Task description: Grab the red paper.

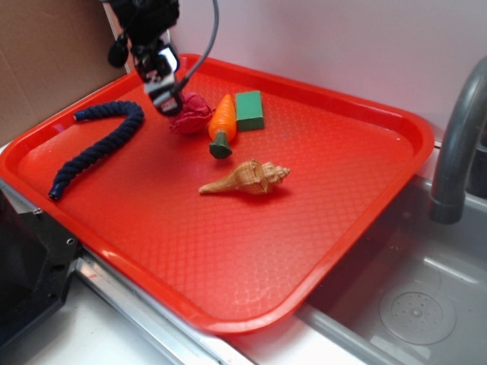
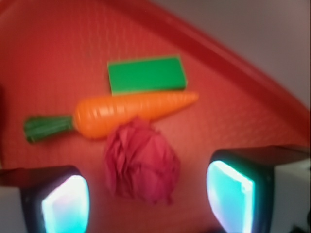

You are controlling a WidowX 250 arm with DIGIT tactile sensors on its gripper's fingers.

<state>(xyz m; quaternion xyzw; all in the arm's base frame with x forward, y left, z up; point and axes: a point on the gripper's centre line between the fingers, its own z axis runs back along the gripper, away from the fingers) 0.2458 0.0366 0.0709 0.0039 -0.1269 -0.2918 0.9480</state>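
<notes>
My gripper comes down toward the red paper ball [image 1: 194, 115], before it closes: my fingers are above and short of the ball, so closing now would miss.
The red paper [image 1: 192, 112] is a crumpled crimson ball lying on the red tray [image 1: 319, 190] at its far left part, touching the orange toy carrot [image 1: 223, 123]. In the wrist view the paper [image 2: 142, 162] lies between and just ahead of my two fingers [image 2: 63, 204], with the carrot [image 2: 131, 111] right behind it. My gripper [image 1: 163, 97] hangs just above and left of the paper, tilted. Its jaws are open and empty, wider than the ball.
A green block [image 1: 249, 109] lies behind the carrot, also in the wrist view [image 2: 146, 74]. A dark blue rope [image 1: 99, 144] curves along the tray's left side. A tan seashell [image 1: 247, 179] lies mid-tray. A grey faucet [image 1: 456, 137] and sink [image 1: 418, 304] are at the right.
</notes>
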